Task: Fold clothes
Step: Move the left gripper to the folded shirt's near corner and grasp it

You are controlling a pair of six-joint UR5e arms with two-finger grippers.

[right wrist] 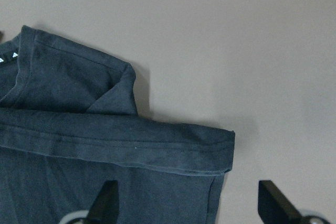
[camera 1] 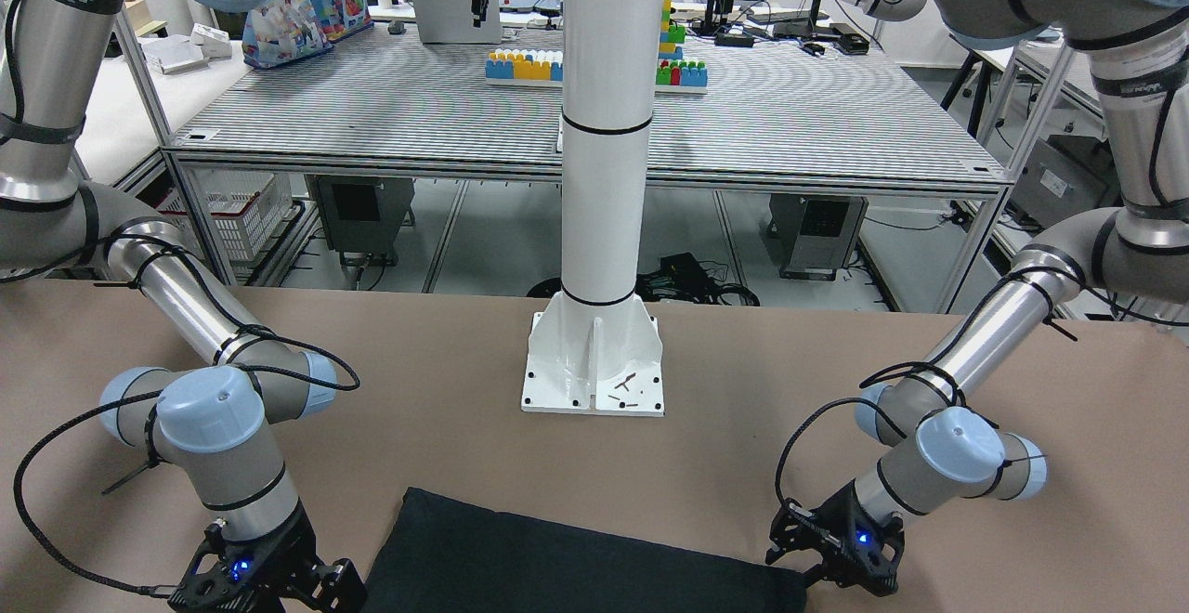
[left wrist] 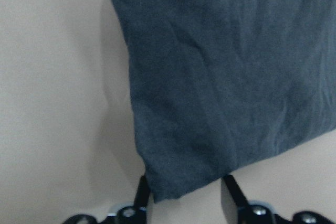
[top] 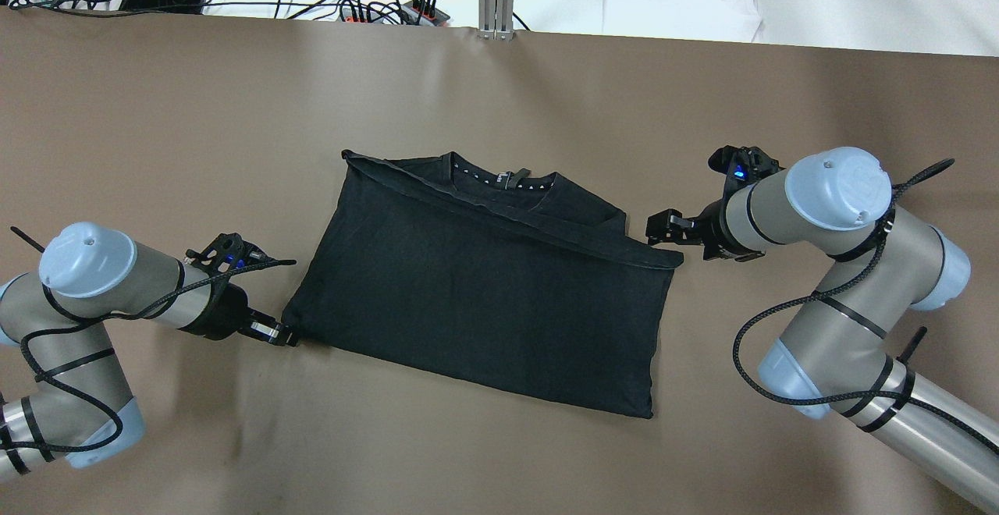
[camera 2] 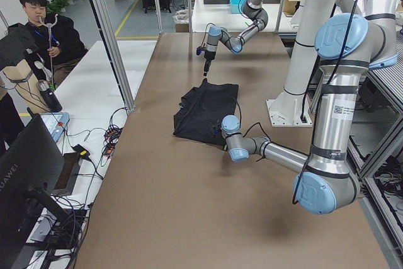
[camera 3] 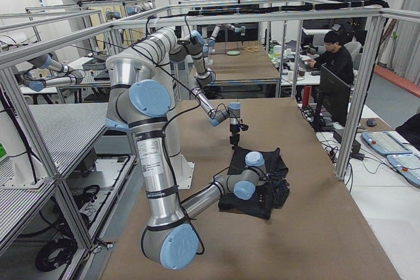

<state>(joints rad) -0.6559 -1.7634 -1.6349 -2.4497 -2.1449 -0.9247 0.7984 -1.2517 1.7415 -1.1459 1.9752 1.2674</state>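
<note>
The black T-shirt (left wrist: 231, 72) needs to be folded over on itself, so my left gripper needs to pick up its pointed corner (left wrist: 170, 181) next.
A black T-shirt (top: 484, 281) lies folded on the brown table (top: 195, 125), collar at the far side. It also shows in the front view (camera 1: 557, 567). My left gripper (top: 285, 335) is low at the shirt's near left corner. In the left wrist view its fingers (left wrist: 228, 198) stand apart around that corner of the shirt (left wrist: 220, 77), with a strip of table showing beside the cloth. My right gripper (top: 659, 226) is open just off the shirt's far right folded corner. In the right wrist view its fingers (right wrist: 107, 203) are wide apart over the folded hem (right wrist: 131, 145).
The white column base (camera 1: 594, 362) stands on the table on the robot's side of the shirt. Cables and power strips (top: 351, 0) and a white sheet (top: 679, 4) lie past the far edge. An operator (camera 2: 47, 29) sits beside the table.
</note>
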